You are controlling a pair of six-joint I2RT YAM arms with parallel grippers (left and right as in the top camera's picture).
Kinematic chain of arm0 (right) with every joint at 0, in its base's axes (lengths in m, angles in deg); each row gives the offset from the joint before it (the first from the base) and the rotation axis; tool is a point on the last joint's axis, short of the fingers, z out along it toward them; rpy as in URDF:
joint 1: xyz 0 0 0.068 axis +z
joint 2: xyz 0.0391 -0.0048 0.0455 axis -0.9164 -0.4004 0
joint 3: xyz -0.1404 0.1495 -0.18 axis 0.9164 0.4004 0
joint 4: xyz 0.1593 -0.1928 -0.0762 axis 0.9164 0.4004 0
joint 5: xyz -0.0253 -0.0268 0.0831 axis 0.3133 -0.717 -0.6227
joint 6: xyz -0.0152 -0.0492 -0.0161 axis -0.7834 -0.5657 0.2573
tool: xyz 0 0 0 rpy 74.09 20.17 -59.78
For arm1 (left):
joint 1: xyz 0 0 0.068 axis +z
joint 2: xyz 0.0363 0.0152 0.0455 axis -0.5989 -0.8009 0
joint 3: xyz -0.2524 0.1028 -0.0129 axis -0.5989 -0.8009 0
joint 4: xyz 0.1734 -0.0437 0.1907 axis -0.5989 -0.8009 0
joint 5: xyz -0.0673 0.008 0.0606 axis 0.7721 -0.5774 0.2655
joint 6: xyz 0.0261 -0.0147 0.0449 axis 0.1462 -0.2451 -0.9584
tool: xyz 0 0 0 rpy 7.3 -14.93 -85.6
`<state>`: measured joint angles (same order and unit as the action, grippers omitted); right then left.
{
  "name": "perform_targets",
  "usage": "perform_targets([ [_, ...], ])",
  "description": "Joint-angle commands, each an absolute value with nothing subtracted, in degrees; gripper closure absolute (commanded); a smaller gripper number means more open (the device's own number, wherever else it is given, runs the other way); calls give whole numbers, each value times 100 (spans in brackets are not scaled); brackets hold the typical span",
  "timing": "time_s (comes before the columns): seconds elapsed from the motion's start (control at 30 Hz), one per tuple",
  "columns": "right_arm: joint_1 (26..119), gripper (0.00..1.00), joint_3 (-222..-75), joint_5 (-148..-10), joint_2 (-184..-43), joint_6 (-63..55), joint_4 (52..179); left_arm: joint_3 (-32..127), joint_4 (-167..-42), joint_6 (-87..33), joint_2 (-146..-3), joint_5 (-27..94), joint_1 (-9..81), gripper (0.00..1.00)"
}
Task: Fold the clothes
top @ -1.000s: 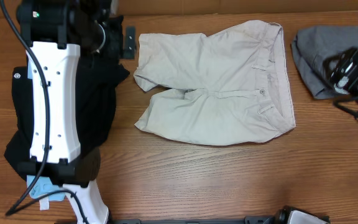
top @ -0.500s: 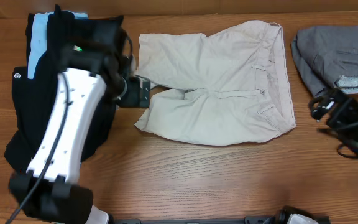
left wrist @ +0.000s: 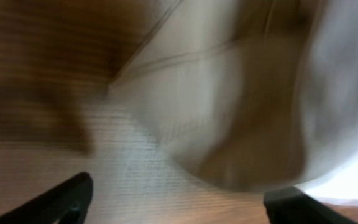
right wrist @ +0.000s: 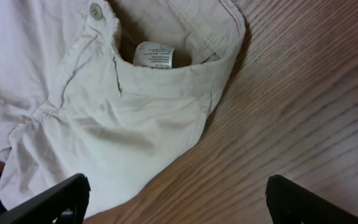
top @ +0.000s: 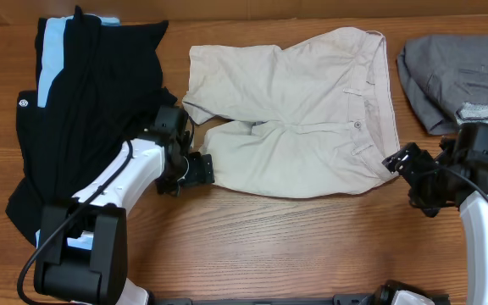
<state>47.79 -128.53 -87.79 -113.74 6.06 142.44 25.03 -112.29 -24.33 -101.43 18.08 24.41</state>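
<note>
I need to fold the clothes. My right gripper will next grab the beige shorts (top: pixel 299 114) by the near corner of the waistband for that.
Beige shorts (top: pixel 299 114) lie spread flat at the middle of the wooden table, waistband to the right. My left gripper (top: pixel 195 169) is open and empty beside the lower left leg hem; the left wrist view is blurred and shows the pale cloth (left wrist: pixel 229 106) just ahead of the open fingers (left wrist: pixel 179 202). My right gripper (top: pixel 407 169) is open and empty at the lower right waistband corner. The right wrist view shows the waistband (right wrist: pixel 135 106) with button and label, fingers (right wrist: pixel 176 199) wide apart over bare wood.
A black garment with a light blue stripe (top: pixel 83 110) lies at the left under the left arm. A folded grey garment (top: pixel 456 76) sits at the far right back. Bare wood (top: pixel 295 246) runs along the front.
Both arms have swung in from the sides and come down to the front corners of the shorts. The left moved off the black garment, the right off the grey one.
</note>
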Motion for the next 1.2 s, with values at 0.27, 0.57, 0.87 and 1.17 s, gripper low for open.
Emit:
perform_targets([
  [0.27,4855,14,-12152,-8845,-11448,834,13451,1721,-9502,-2125,-10095,1788,2434,46],
  [0.57,5640,20,-11701,-8622,-11662,1398,12852,1856,-9401,-2184,-10071,1948,2438,96],
  [0.87,6455,27,-11363,-8200,-12283,1981,12100,3365,-11397,-2678,-9673,1956,2438,96],
  [1.17,6505,59,-11363,-7756,-12888,2005,11630,4396,-12964,-2960,-9450,1915,2438,96],
])
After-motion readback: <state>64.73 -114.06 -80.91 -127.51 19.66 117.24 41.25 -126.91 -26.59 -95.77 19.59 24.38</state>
